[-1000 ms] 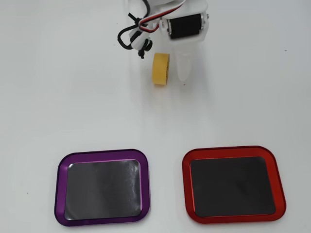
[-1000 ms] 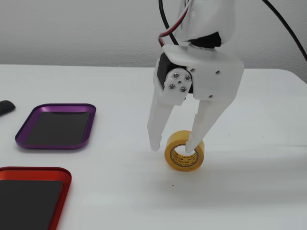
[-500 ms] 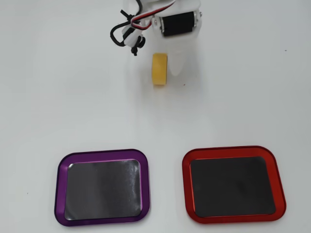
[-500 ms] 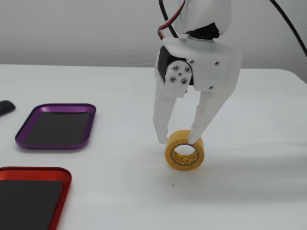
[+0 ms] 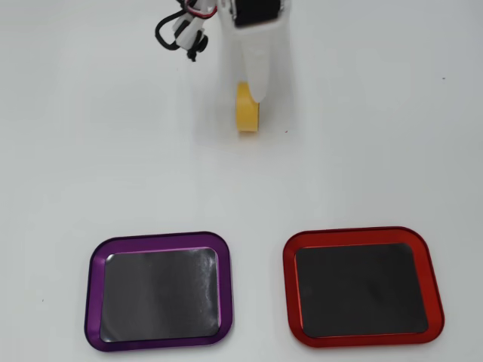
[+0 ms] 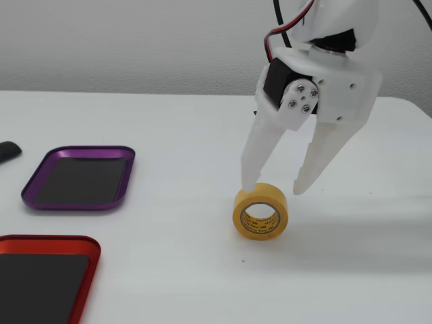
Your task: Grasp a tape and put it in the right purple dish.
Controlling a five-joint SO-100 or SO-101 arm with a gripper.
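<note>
My gripper grabs the yellow tape by its round outer edge next, to put it in the purple dish.
The tape is a small yellow roll standing on its edge on the white table; in the overhead view it sits at the top centre. My white gripper is open just above the roll, one fingertip by its left top edge and the other off to its right. In the overhead view the gripper overlaps the roll's upper part. The purple dish with its dark inner surface lies empty at lower left in the overhead view and at the left in the fixed view.
A red-rimmed dish of the same shape lies at lower right in the overhead view and at bottom left in the fixed view. A small dark object sits at the left edge. Cables hang by the arm.
</note>
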